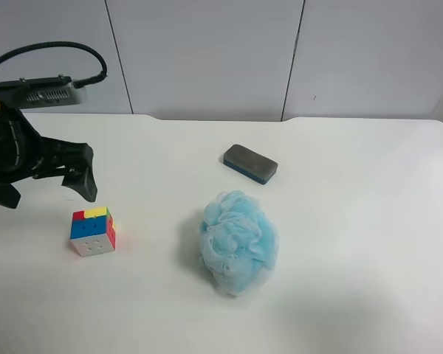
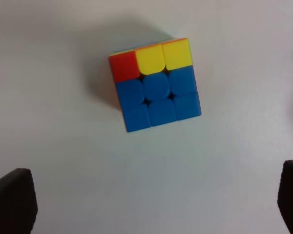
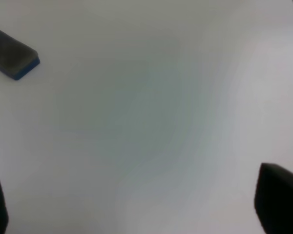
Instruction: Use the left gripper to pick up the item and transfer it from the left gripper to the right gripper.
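The puzzle cube needs to go over to my right gripper. My left gripper should next grab the opposite sides of the puzzle cube (image 1: 93, 231).
The item, a small multicoloured puzzle cube (image 1: 93, 231), sits on the white table (image 1: 354, 221) at the exterior high view's left. In the left wrist view the cube (image 2: 155, 84) shows a blue face with a red and yellow row. The left gripper (image 1: 48, 193) is open and hovers just behind and to the left of the cube, apart from it. Its black fingertips (image 2: 12, 200) stand wide apart in the left wrist view, and nothing lies between them. The right gripper (image 3: 136, 204) is open and empty over bare table. It is out of the exterior high view.
A pale blue mesh puff (image 1: 238, 242) lies mid-table. A flat grey eraser block (image 1: 250, 163) with a blue base lies behind it and also shows in the right wrist view (image 3: 12, 60). A grey panelled wall stands behind the table.
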